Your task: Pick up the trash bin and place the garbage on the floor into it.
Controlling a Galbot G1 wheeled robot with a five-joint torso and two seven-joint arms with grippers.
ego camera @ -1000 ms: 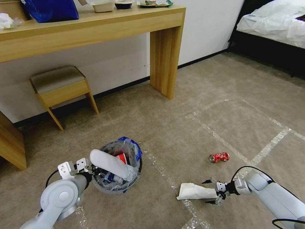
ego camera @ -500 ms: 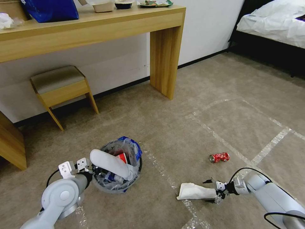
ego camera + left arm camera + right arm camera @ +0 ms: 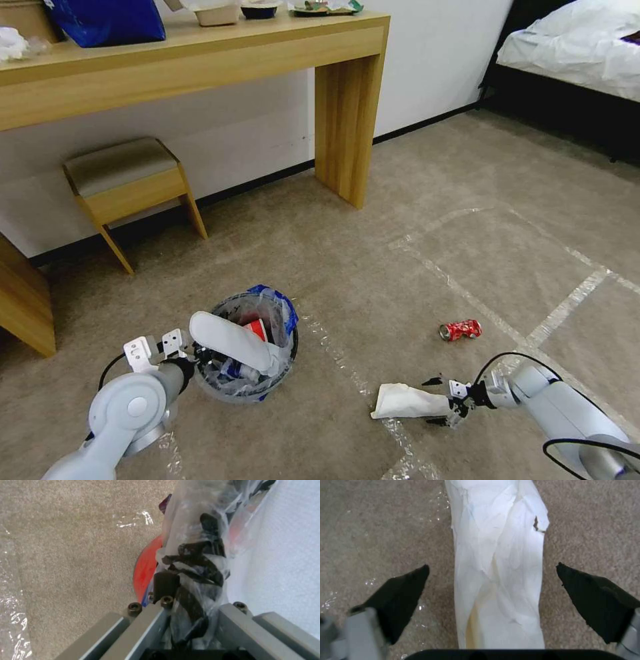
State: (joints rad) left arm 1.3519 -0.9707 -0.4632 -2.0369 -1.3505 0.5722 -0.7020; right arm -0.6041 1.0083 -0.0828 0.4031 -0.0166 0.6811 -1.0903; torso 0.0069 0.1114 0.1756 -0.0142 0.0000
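Note:
The white tissue is garbage that should go into the trash bin, so my right gripper needs to grab it next by its end with the yellowish crease [image 3: 437, 405].
The trash bin [image 3: 248, 387], a dark pail with a clear printed bag, stands on the floor [image 3: 413, 267]. A white slipper [image 3: 230, 343] and a red carton [image 3: 257, 329] stick out of it. My left gripper [image 3: 200, 358] is shut on the bin's rim and bag; in the left wrist view one black finger [image 3: 165, 585] presses outside the rim. A long white tissue [image 3: 405, 402] lies on the carpet. My right gripper [image 3: 435, 401] is open, low over the tissue's near end [image 3: 500, 580], with a fingertip [image 3: 406, 590] on each side. A crushed red can [image 3: 460, 329] lies beyond.
A wooden desk [image 3: 347, 107] stands against the wall, and a low stool [image 3: 127, 180] sits under it. A bed [image 3: 573, 47] is at the far right. Pale tape lines [image 3: 567, 303] cross the carpet.
My right arm has sunk lower, and its open gripper has edged slightly further along the tissue's end. The left arm and the bin have hardly moved.

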